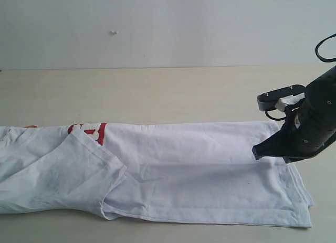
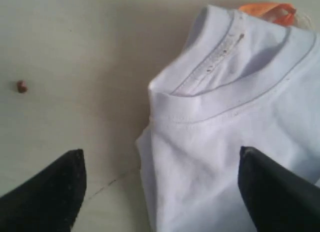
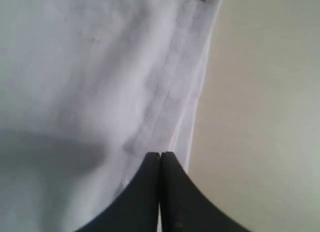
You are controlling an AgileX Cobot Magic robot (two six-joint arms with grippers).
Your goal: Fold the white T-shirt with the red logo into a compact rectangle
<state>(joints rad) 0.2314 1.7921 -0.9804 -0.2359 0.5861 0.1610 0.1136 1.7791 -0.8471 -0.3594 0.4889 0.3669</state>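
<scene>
I will next take hold of the white T-shirt [image 1: 184, 169] by its ribbed collar with my left gripper, and then I will fold the T-shirt over onto its hem end [image 1: 295, 209].
The white T-shirt [image 1: 184, 169] lies folded into a long band across the table, with a sleeve [image 1: 68, 169] laid over it at the left. A bit of the red logo [image 1: 97, 130] shows at the far edge. My right gripper [image 1: 257, 151] is shut, its tips pressed together just over the hem end [image 3: 165, 106], with no cloth visible between them. My left gripper [image 2: 160, 162] is out of the exterior view. It stands open over the ribbed collar [image 2: 225, 96], one fingertip [image 2: 70, 172] above bare table, the other above cloth. The orange neck tag [image 2: 267, 11] pokes out past the collar.
A small reddish-brown speck [image 2: 21, 86] lies on the table beside the collar. Bare light wooden tabletop [image 1: 157, 91] stretches behind the shirt up to a pale wall. A black cable loop [image 1: 325, 49] hangs above the right arm.
</scene>
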